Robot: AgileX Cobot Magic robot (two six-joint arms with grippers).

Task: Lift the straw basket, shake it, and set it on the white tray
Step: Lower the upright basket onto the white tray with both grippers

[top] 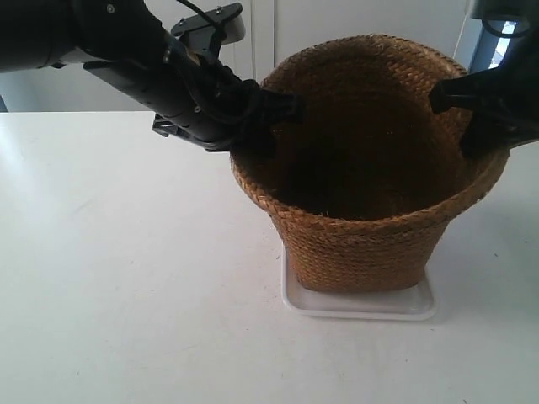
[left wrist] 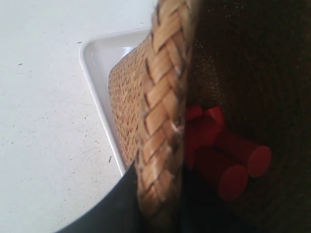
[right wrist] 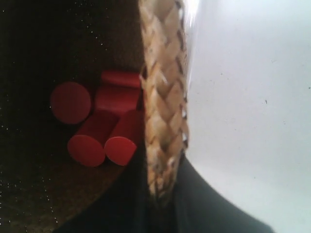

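I need to release the basket with my left gripper, because the straw basket's base (top: 358,278) is inside the white tray (top: 362,308) and the basket would stand there.
The brown straw basket (top: 362,244) stands upright with its squarish base inside the white tray (top: 362,308). The arm at the exterior view's left holds its gripper (top: 274,118) on one side of the rim, and the arm at the exterior view's right holds its gripper (top: 472,109) on the opposite side. My left gripper (left wrist: 158,194) is shut on the braided rim (left wrist: 163,97), one finger outside and one inside. My right gripper (right wrist: 163,189) pinches the rim (right wrist: 163,87) the same way. A corner of the tray (left wrist: 95,53) shows beside the basket wall.
Several red cylinders (left wrist: 228,162) lie on the basket's floor, and the right wrist view shows those red cylinders (right wrist: 102,131) too. The white table (top: 126,286) stretches around the tray. A pale wall (top: 354,21) rises behind the table.
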